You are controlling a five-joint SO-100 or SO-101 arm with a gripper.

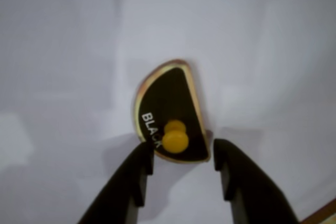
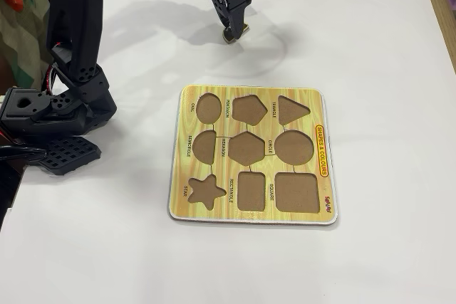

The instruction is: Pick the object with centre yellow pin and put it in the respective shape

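My gripper grabs its yellow centre pin [image 1: 175, 139] next, to set the black semicircle piece [image 1: 168, 106] into its matching hollow.
A black semicircle piece [image 1: 168, 106] with a yellow centre pin [image 1: 175, 139] and the word "BLACK" lies on the white table. My gripper [image 1: 182, 153] is open, with its two black fingers on either side of the piece's near end and the pin just ahead of the gap between them. In the fixed view the gripper [image 2: 231, 30] points down at the far end of the table, with the piece [image 2: 241, 30] barely showing under it. The yellow shape board [image 2: 253, 154] lies nearer the camera, and its semicircle recess [image 2: 204, 146] is empty.
The board's other recesses (oval, pentagon, triangle, hexagon, circle, star, rectangle, square) are all empty. The arm's black base [image 2: 53, 115] stands at the left edge of the table. A wooden edge [image 1: 323, 214] shows at the wrist view's lower right corner.
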